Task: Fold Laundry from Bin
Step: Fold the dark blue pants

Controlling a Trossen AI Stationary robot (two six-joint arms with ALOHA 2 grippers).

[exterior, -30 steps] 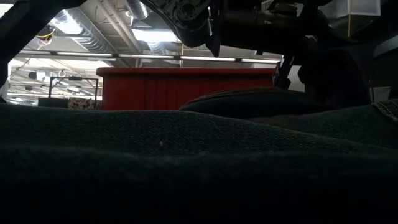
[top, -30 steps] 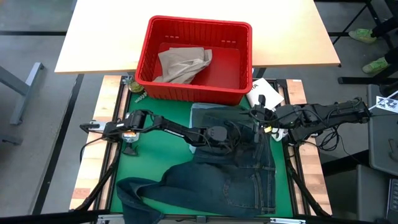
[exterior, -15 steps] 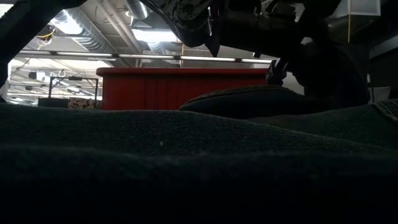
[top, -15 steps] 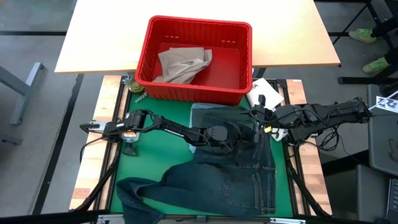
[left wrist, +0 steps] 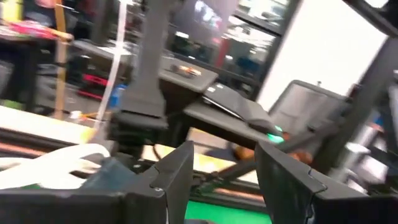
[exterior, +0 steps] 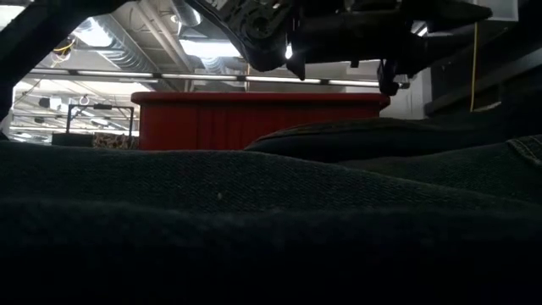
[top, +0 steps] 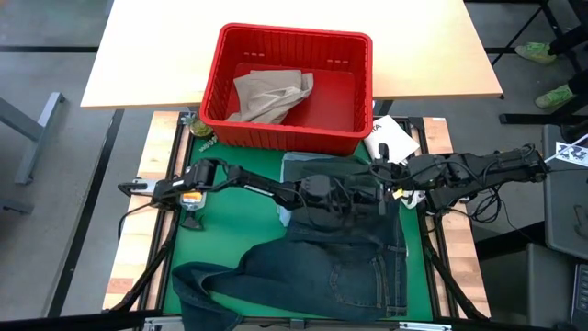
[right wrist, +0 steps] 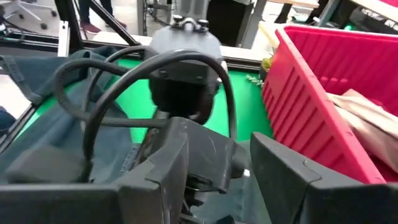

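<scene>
My left gripper grabs the cloth just below the back pocket next, to fold the dark blue jeans (top: 340, 267).
Dark blue jeans (top: 340, 267) lie spread on the green mat (top: 230, 221), one leg reaching the near left corner; they fill the low view (exterior: 254, 220). A light blue garment (top: 308, 165) lies folded on the mat just in front of the red bin (top: 287, 87). Tan trousers (top: 271, 97) lie inside the bin. My left gripper (left wrist: 224, 149) hovers level above the jeans' far edge (top: 372, 195), open, nothing between its fingers. My right gripper (right wrist: 221, 134) is open and raised at the right (top: 384, 175), facing the left arm's wrist.
A white packet (top: 390, 138) lies at the bin's right front corner. The bin stands half on a pale tabletop (top: 138, 55) behind the mat. The two arms nearly meet over the mat's far right. Bare green mat shows at the left.
My left gripper has risen a little and rolled about its own axis. In the low view the dark bulk of denim that hung under it at the right is gone. The jeans' far edge now lies on the mat.
</scene>
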